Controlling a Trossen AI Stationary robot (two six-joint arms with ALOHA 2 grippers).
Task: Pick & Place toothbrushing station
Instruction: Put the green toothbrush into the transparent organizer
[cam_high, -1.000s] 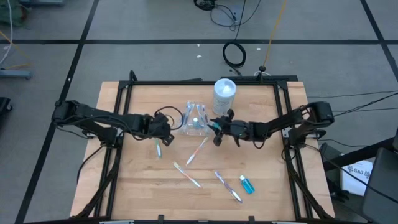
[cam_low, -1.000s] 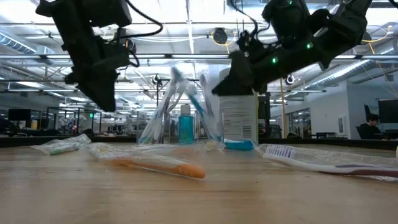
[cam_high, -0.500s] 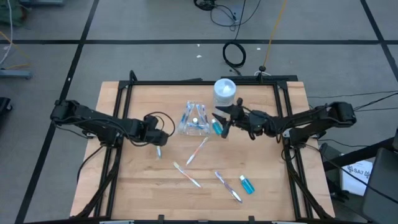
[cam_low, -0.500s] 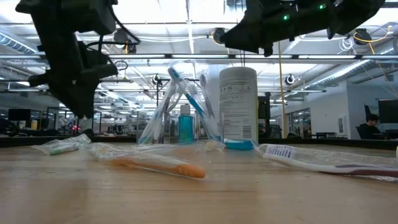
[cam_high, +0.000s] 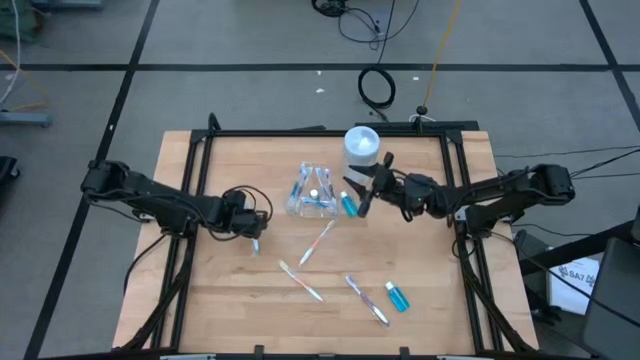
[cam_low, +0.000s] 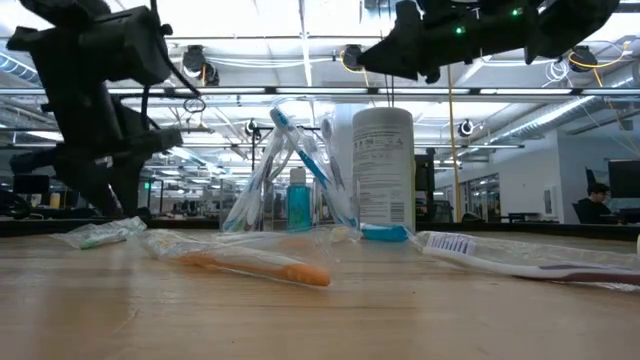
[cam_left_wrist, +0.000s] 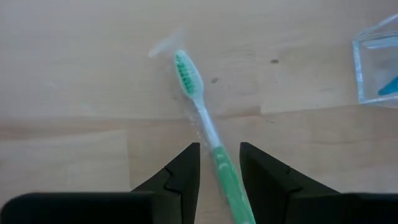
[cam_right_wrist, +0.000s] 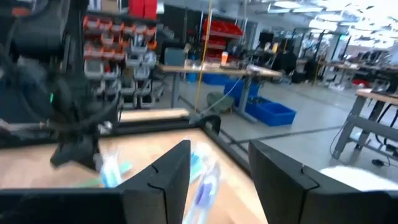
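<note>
My left gripper takes hold of the green toothbrush by its handle just behind the neck (cam_left_wrist: 219, 152) next, to stand it in the clear cup (cam_left_wrist: 376, 71).
A clear plastic cup (cam_high: 313, 193) stands mid-table with toothbrushes and a blue tube leaning inside it; it also shows in the low view (cam_low: 295, 170). A green toothbrush in clear wrap (cam_left_wrist: 202, 112) lies flat on the table left of the cup (cam_high: 254, 243). My left gripper (cam_high: 255, 231) is low over it and open. Its two fingers (cam_left_wrist: 183, 171) stand on either side of the brush's handle (cam_left_wrist: 227, 183), apart from it. My right gripper (cam_high: 362, 195) is open and empty, raised right of the cup, beside the white canister (cam_high: 361, 147).
A blue tube (cam_high: 348, 205) lies against the cup's right side. An orange toothbrush (cam_high: 318, 240), two more wrapped toothbrushes (cam_high: 300, 281) (cam_high: 367, 300) and another blue tube (cam_high: 398, 296) lie on the near half of the table. The canister stands at the far edge.
My left gripper has gone from beside the cup toward the table's left and near edges, and down over the green toothbrush. My right gripper has drawn back from the cup toward the table's right, and has risen.
</note>
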